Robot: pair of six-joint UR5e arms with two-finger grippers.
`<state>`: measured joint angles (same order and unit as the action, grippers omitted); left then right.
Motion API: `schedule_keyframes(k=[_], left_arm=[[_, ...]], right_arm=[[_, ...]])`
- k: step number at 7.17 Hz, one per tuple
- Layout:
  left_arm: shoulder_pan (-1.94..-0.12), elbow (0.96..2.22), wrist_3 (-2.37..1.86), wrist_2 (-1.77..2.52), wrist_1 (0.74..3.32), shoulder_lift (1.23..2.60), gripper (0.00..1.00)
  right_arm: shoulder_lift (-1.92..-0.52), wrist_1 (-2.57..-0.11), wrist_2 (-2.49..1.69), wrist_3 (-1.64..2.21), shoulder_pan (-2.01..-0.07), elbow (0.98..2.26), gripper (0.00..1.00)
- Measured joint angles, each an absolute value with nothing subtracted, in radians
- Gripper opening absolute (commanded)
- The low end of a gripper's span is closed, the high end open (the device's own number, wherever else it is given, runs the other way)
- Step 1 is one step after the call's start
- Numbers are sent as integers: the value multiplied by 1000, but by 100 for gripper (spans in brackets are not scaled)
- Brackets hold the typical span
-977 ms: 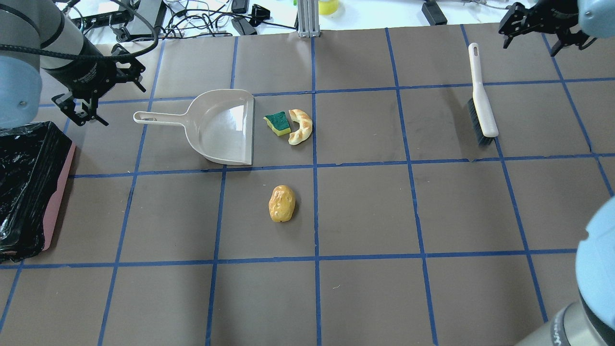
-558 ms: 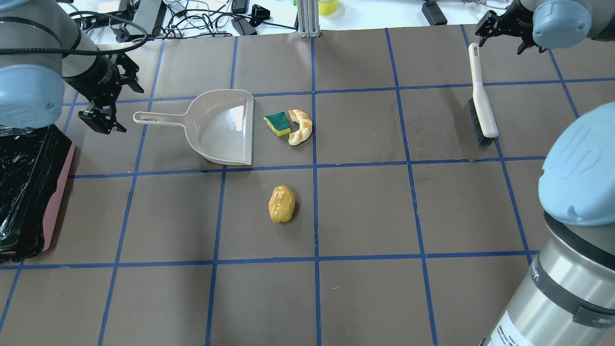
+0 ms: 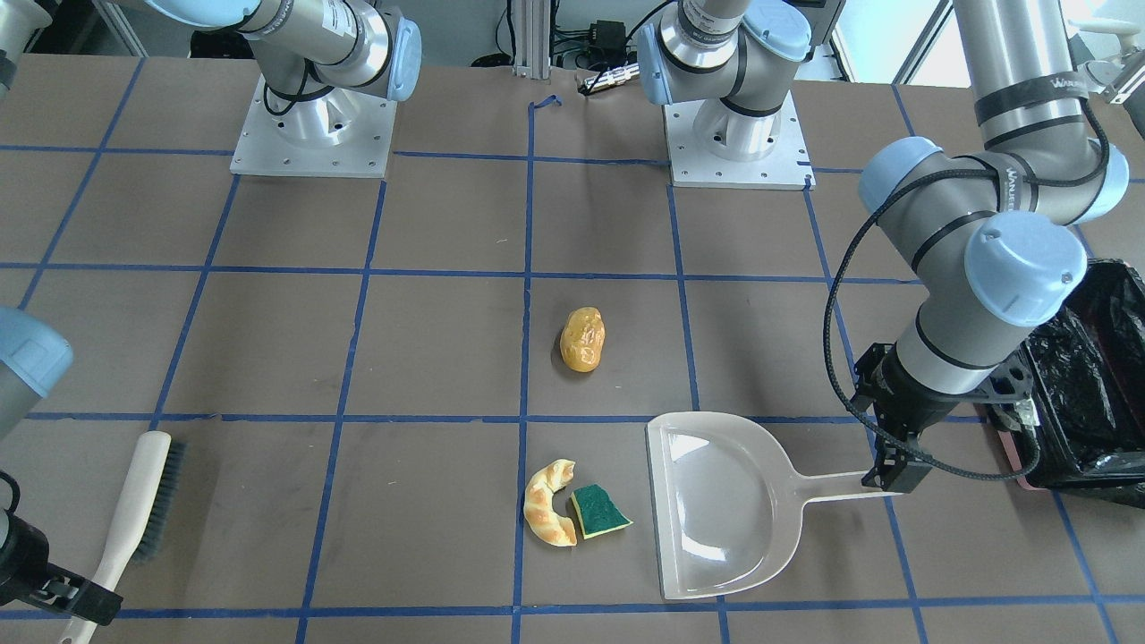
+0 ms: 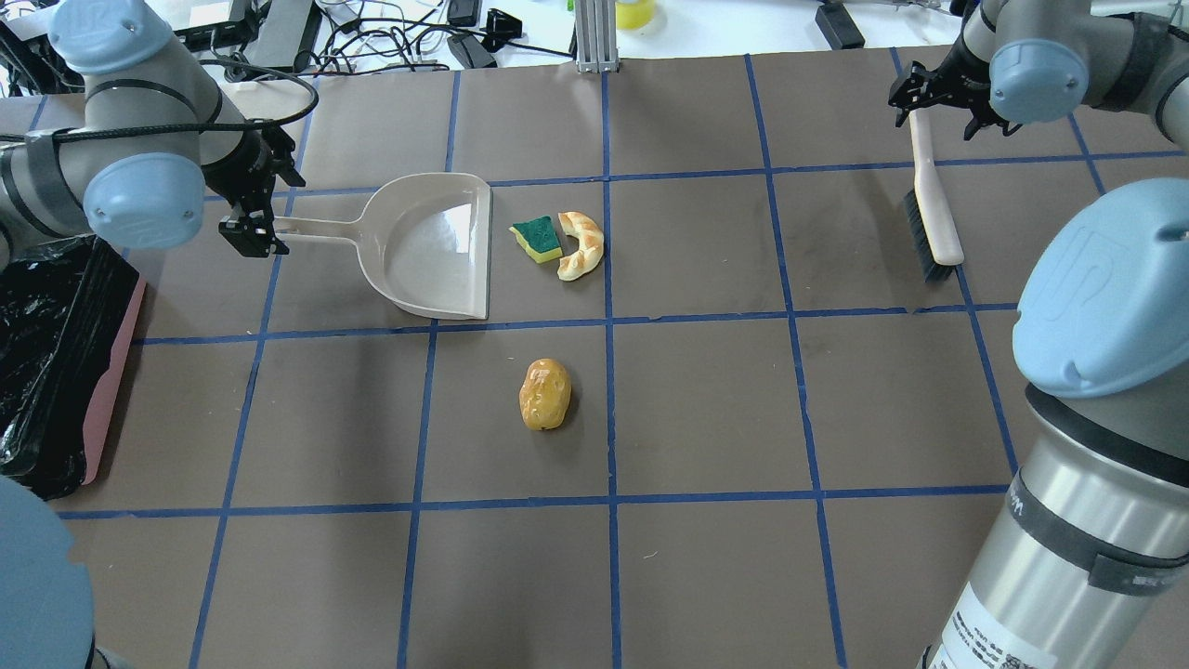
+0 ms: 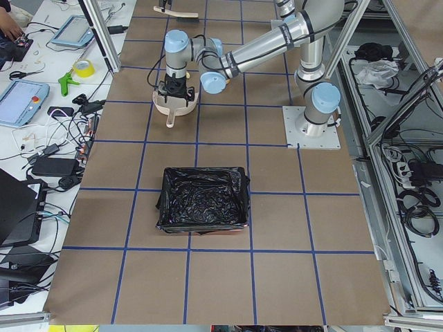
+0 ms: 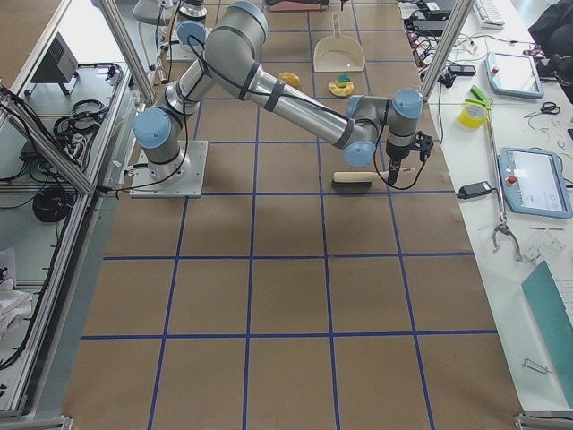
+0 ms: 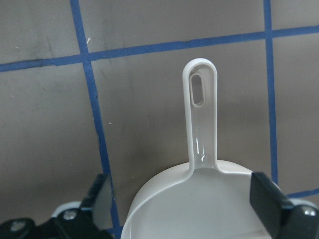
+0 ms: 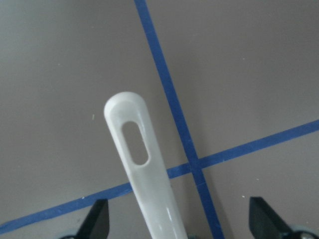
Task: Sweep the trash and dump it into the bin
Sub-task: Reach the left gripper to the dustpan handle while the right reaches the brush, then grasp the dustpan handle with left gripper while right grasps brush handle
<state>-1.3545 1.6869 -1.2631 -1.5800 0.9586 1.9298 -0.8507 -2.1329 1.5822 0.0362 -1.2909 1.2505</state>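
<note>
I should grab the white brush with my right gripper next, by its handle (image 3: pixel 84 622), so that it can sweep the loose trash into the dustpan (image 3: pixel 716 504).
The trash lies loose on the brown table: a yellow potato piece (image 4: pixel 544 394), a tan croissant piece (image 4: pixel 583 244) and a green-and-yellow sponge wedge (image 4: pixel 538 238), the last two just off the mouth of the beige dustpan (image 4: pixel 432 246). The bin (image 4: pixel 107 390), pink with a black bag, stands at the left edge. My left gripper (image 4: pixel 253 232) hangs open over the end of the dustpan handle (image 7: pixel 199 124), fingers on either side. My right gripper (image 4: pixel 934 98) is open over the tip of the brush handle (image 8: pixel 142 169). The brush (image 4: pixel 934 204) lies flat.
Cables, a tape roll and other gear sit beyond the table's far edge (image 4: pixel 372 37). Both arm bases (image 3: pixel 313 125) are bolted near the robot side. Blue tape lines grid the brown surface (image 4: pixel 706 409).
My left gripper moved right from beside the bin to the dustpan handle's end. My right gripper moved left and down onto the brush handle's tip. Trash, dustpan and brush have not moved.
</note>
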Motion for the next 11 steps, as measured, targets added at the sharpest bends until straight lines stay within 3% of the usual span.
schedule_keyframes(k=[2, 5, 6, 7, 8, 9, 10, 11], left_arm=[[-1354, 1666, -1270, -1581, 906, 2001, 100], [-1354, 1639, -1279, -1580, 871, 2066, 100], [-1354, 1637, -1280, -1581, 859, 2081, 72], [-1354, 1637, -1279, -1594, 847, 2089, 9], [-1354, 1637, -1285, -1617, 838, 2092, 0], [-1355, 1637, -1298, -1627, 835, 2092, 0], [-1355, 1638, -1309, -1629, 833, 2090, 0], [-1356, 1638, -1312, -1630, 833, 2086, 0]], right_arm=[[-847, -2138, 1631, 46, -1292, 1259, 99], [-843, -2161, 1566, 38, -1293, 1261, 77], [-842, -2178, 1542, 35, -1293, 1261, 72], [-841, -2186, 1531, 33, -1293, 1261, 50], [-840, -2188, 1526, 32, -1293, 1261, 36], [-839, -2188, 1524, 31, -1293, 1262, 23], [-836, -2187, 1524, 25, -1293, 1262, 0], [-832, -2186, 1524, 15, -1293, 1263, 0]])
